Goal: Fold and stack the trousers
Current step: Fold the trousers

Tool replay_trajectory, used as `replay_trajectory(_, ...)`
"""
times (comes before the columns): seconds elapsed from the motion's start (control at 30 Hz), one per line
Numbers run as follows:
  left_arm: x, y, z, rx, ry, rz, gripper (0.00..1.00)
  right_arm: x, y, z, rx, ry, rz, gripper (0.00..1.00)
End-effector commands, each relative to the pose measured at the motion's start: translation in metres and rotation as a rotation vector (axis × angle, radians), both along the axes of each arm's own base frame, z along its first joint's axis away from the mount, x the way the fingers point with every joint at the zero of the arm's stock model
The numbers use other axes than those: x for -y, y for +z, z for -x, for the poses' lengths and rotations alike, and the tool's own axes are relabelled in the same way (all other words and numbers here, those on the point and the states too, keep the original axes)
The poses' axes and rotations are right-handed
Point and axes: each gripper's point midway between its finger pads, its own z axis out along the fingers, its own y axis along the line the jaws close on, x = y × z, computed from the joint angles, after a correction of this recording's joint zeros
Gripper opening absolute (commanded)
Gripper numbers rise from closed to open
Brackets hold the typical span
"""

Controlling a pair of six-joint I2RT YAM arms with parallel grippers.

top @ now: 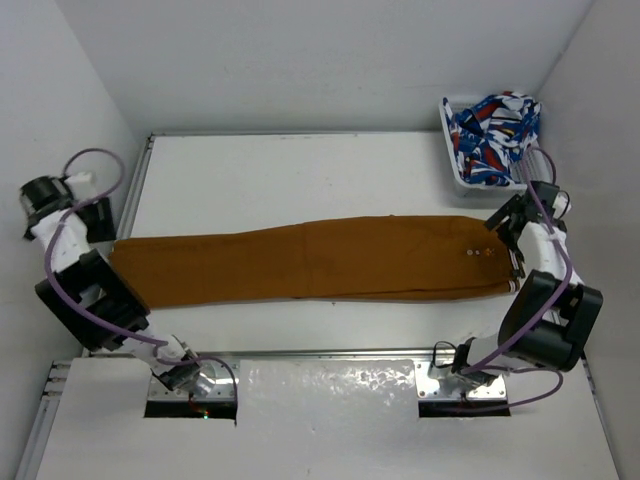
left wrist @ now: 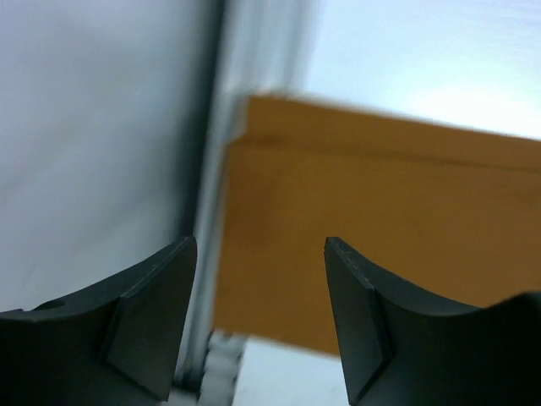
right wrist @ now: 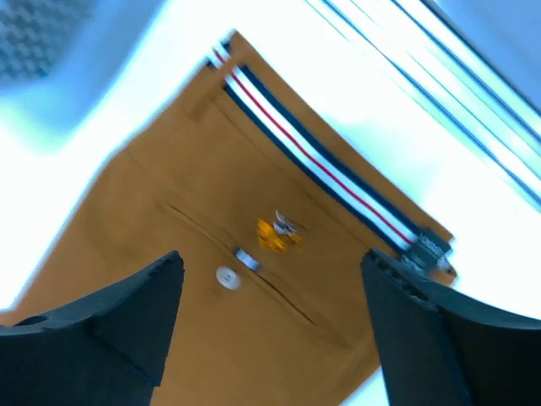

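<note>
Next, my left gripper grabs the trousers [top: 310, 260] by the hem at the leg ends to fold the legs over toward the waistband.
The mustard-brown trousers [top: 310, 260] lie flat across the table, folded lengthwise, leg ends at the left and waistband at the right. My left gripper [top: 78, 215] is open above the leg ends; in its wrist view [left wrist: 260, 288] the cloth's hem [left wrist: 338, 228] lies between the jaws. My right gripper [top: 508, 240] is open above the waistband end; in its wrist view [right wrist: 270, 313] I see the back pocket with a white button [right wrist: 226, 277] and the striped waistband edge [right wrist: 321, 169].
A white bin [top: 452, 150] at the back right holds a blue-red-white patterned cloth [top: 493, 135]. White walls enclose the table on the left, back and right. A metal rail [top: 330, 352] runs along the front edge.
</note>
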Motion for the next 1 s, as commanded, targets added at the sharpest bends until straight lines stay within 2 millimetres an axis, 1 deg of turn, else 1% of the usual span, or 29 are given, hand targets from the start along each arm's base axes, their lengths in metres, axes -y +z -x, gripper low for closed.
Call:
replay_trajectory(0.0, -0.022, -0.021, 0.064, -0.068, 0.155, 0.075, 0.6, -0.015, -0.007, 0.016, -0.022, 0.063, -0.022, 0.85)
replay_trajectory(0.03, -0.025, -0.027, 0.07, -0.08, 0.165, 0.08, 0.61, -0.015, -0.009, 0.018, -0.026, 0.066, -0.026, 0.86)
replay_trajectory(0.07, -0.023, -0.041, 0.077, -0.106, 0.162, 0.098, 0.62, -0.016, -0.015, 0.023, -0.038, 0.064, -0.039, 0.87)
replay_trajectory(0.13, -0.032, -0.052, 0.08, -0.111, 0.174, 0.087, 0.64, -0.016, -0.021, 0.028, -0.041, 0.048, -0.069, 0.88)
replay_trajectory(0.17, -0.035, -0.062, 0.079, -0.121, 0.177, 0.089, 0.65, -0.018, -0.026, 0.032, -0.053, 0.047, -0.083, 0.88)
replay_trajectory(0.23, -0.044, -0.077, 0.082, -0.149, 0.202, 0.105, 0.68, -0.018, -0.028, 0.035, -0.053, 0.035, -0.093, 0.88)
replay_trajectory(0.27, -0.05, -0.081, 0.083, -0.147, 0.214, 0.103, 0.75, -0.019, -0.03, 0.039, -0.056, 0.031, -0.095, 0.88)
replay_trajectory(0.3, -0.053, -0.086, 0.082, -0.151, 0.217, 0.105, 0.79, -0.019, -0.031, 0.041, -0.056, 0.024, -0.098, 0.88)
replay_trajectory(0.33, -0.056, -0.099, 0.083, -0.174, 0.216, 0.119, 0.8, -0.019, -0.032, 0.043, -0.058, 0.018, -0.101, 0.89)
replay_trajectory(0.37, -0.059, -0.105, 0.083, -0.178, 0.217, 0.119, 0.81, -0.021, -0.035, 0.047, -0.062, 0.012, -0.112, 0.89)
replay_trajectory(0.4, -0.058, -0.112, 0.082, -0.186, 0.209, 0.135, 0.85, -0.019, -0.034, 0.049, -0.052, -0.002, -0.12, 0.89)
replay_trajectory(0.43, -0.054, -0.124, 0.079, -0.192, 0.191, 0.178, 0.89, -0.019, -0.036, 0.051, -0.046, -0.01, -0.134, 0.89)
replay_trajectory(0.5, -0.047, -0.132, 0.073, -0.182, 0.171, 0.228, 0.96, -0.018, -0.036, 0.052, -0.04, -0.012, -0.135, 0.89)
replay_trajectory(0.53, -0.039, -0.138, 0.073, -0.184, 0.156, 0.266, 0.96, -0.018, -0.035, 0.053, -0.039, -0.011, -0.133, 0.89)
replay_trajectory(0.57, -0.028, -0.138, 0.067, -0.156, 0.124, 0.313, 0.95, -0.017, -0.035, 0.053, -0.041, -0.01, -0.127, 0.89)
replay_trajectory(0.63, -0.003, -0.14, 0.066, -0.138, 0.061, 0.388, 0.89, -0.016, -0.032, 0.054, -0.042, -0.007, -0.116, 0.89)
replay_trajectory(0.67, 0.004, -0.142, 0.068, -0.141, 0.046, 0.409, 0.77, -0.014, -0.032, 0.055, -0.045, -0.012, -0.107, 0.89)
replay_trajectory(0.7, 0.013, -0.146, 0.073, -0.152, 0.032, 0.431, 0.68, -0.013, -0.031, 0.055, -0.046, -0.012, -0.102, 0.89)
replay_trajectory(0.73, 0.017, -0.148, 0.079, -0.172, 0.034, 0.442, 0.58, -0.013, -0.03, 0.056, -0.05, -0.009, -0.098, 0.89)
replay_trajectory(0.77, 0.018, -0.15, 0.082, -0.183, 0.037, 0.447, 0.39, -0.012, -0.029, 0.056, -0.051, -0.012, -0.091, 0.89)
replay_trajectory(0.8, 0.019, -0.153, 0.086, -0.197, 0.035, 0.452, 0.29, -0.011, -0.028, 0.055, -0.049, -0.011, -0.088, 0.88)
replay_trajectory(0.83, 0.016, -0.153, 0.093, -0.209, 0.051, 0.454, 0.24, -0.01, -0.027, 0.055, -0.047, -0.012, -0.083, 0.88)
replay_trajectory(0.87, 0.012, -0.152, 0.095, -0.211, 0.05, 0.442, 0.1, -0.01, -0.026, 0.055, -0.047, -0.008, -0.079, 0.88)
replay_trajectory(0.9, 0.007, -0.15, 0.096, -0.21, 0.057, 0.43, 0.03, -0.009, -0.025, 0.055, -0.045, -0.009, -0.074, 0.88)
replay_trajectory(0.93, 0.002, -0.147, 0.1, -0.209, 0.068, 0.423, 0.0, -0.008, -0.024, 0.055, -0.042, -0.006, -0.07, 0.88)
replay_trajectory(0.97, -0.003, -0.144, 0.101, -0.203, 0.076, 0.414, 0.0, -0.008, -0.023, 0.055, -0.043, -0.006, -0.066, 0.88)
